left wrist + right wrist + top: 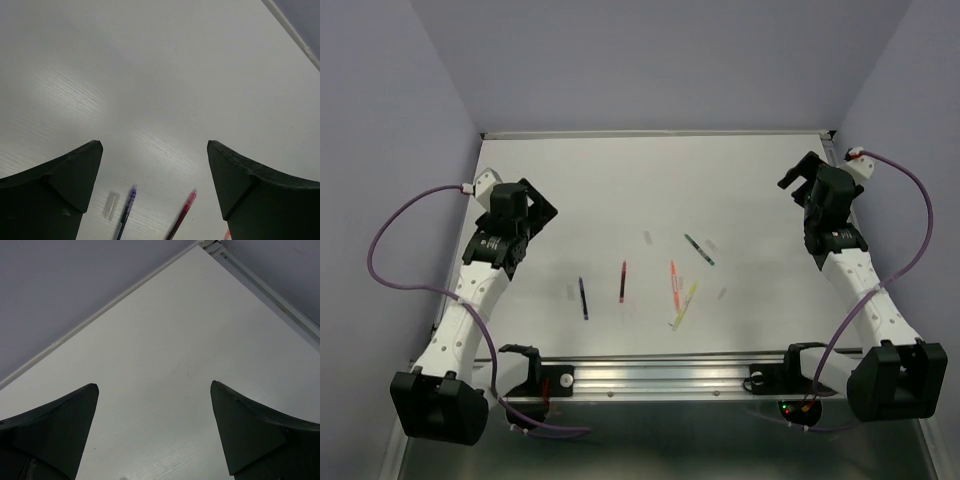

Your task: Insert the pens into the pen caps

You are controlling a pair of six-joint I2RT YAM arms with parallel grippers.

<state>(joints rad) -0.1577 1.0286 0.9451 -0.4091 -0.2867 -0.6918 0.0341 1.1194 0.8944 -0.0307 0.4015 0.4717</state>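
Observation:
I will next grab the pale cap (570, 291) beside the blue pen across its long sides with my left gripper, leaving the cap's open end free for inserting the pen.
Five pens lie mid-table: dark blue (583, 298), maroon (622, 281), orange-red (674, 282), yellow (684, 305) and green (699, 249). Pale caps lie among them, one beside the blue pen (570, 291), others further back (648, 238) and on the right (722, 293). My left gripper (540, 206) is open and empty, raised at the left, well behind the blue pen. Its wrist view (155, 145) shows the blue pen (126, 210), the maroon pen (182, 215) and a cap (111, 205) below the jaws. My right gripper (800, 178) is open and empty at the far right (154, 385).
The white table (620, 180) has a raised back rim (100, 315) and a back right corner (212, 246). Purple walls enclose it on three sides. A metal rail (650, 378) runs along the near edge between the arm bases.

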